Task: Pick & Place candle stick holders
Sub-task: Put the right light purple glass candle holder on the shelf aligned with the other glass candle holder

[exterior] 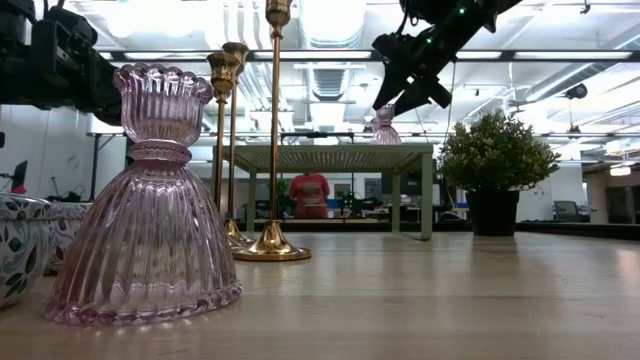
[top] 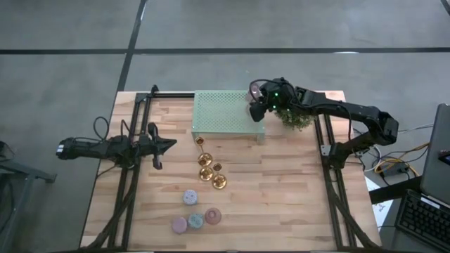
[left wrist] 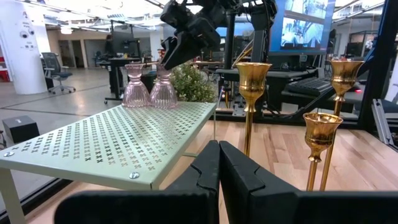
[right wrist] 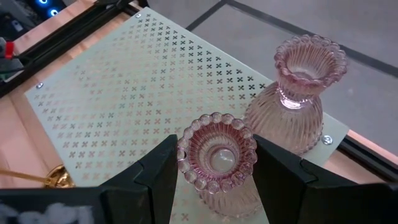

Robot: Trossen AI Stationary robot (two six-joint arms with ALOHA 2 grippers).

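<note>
The glass holder's base rests on the perforated stand in the right wrist view, so I should open my right gripper now.
Two pinkish clear glass candle stick holders stand at the far right corner of the mint-green perforated stand. My right gripper is shut on the nearer one; the other stands free on its base beside it. Several gold holders and several pastel round ones stand on the table in front of the stand. Another glass holder stands close to the low camera. My left gripper is shut, level, at the table's left, touching nothing. My right gripper pinches the glass holder's beaded top cup between its two fingers, one on each side of the rim. The fingers come from above, slanting down from the table's right. The holder is upright, its base at the stand's top.
A small bushy green plant in a dark pot stands just right of the stand, under my right arm. Dark frame rails run along the table's left and right sides. Bare wood lies in the table's near right part.
</note>
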